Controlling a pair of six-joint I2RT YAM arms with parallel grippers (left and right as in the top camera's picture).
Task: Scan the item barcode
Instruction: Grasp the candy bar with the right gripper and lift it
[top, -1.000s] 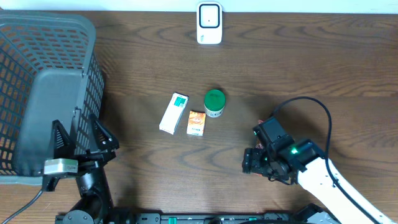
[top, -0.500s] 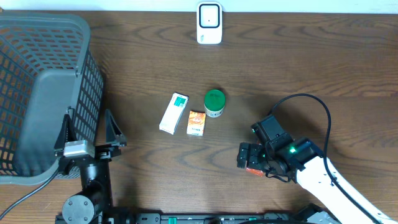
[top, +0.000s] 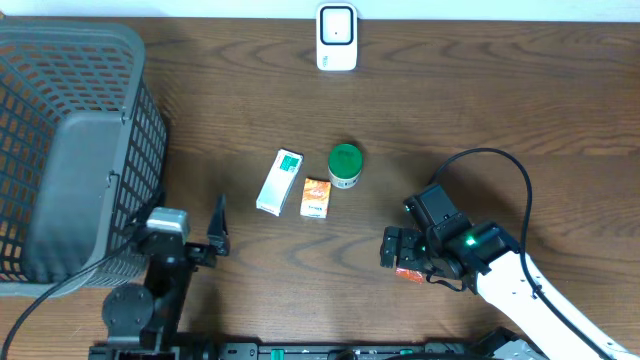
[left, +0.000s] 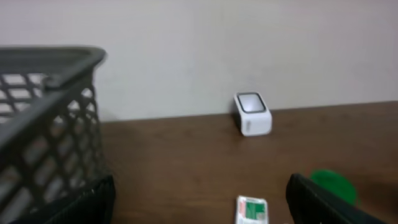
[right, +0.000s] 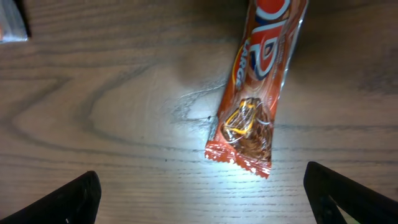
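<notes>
My right gripper will next pick up the snack bar wrapper by its near crimped end (top: 409, 275) (right: 240, 153) to scan the barcode, so the wrapper's length stays uncovered.
A red-orange snack bar wrapper (right: 258, 87) lies flat on the wooden table, its crimped end just ahead of my right gripper (right: 202, 202). That gripper is open, with nothing between its fingers (right: 68, 199). From above, the right gripper (top: 398, 255) hovers over the wrapper (top: 406, 272) at the front right. The white barcode scanner (top: 337, 37) stands at the far edge and shows in the left wrist view too, scanner (left: 252, 113). My left gripper (top: 195, 240) is open and empty beside the basket, left gripper (left: 202, 208).
A big grey mesh basket (top: 70, 150) fills the left side. Mid-table lie a white-and-green box (top: 279, 181), a small orange packet (top: 316, 197) and a green-lidded jar (top: 345, 165). A black cable (top: 500, 170) loops over the right arm.
My left arm has swung right, away from the basket toward the middle. My right gripper has opened wider and shifted slightly left, and the red wrapper now shows under it.
</notes>
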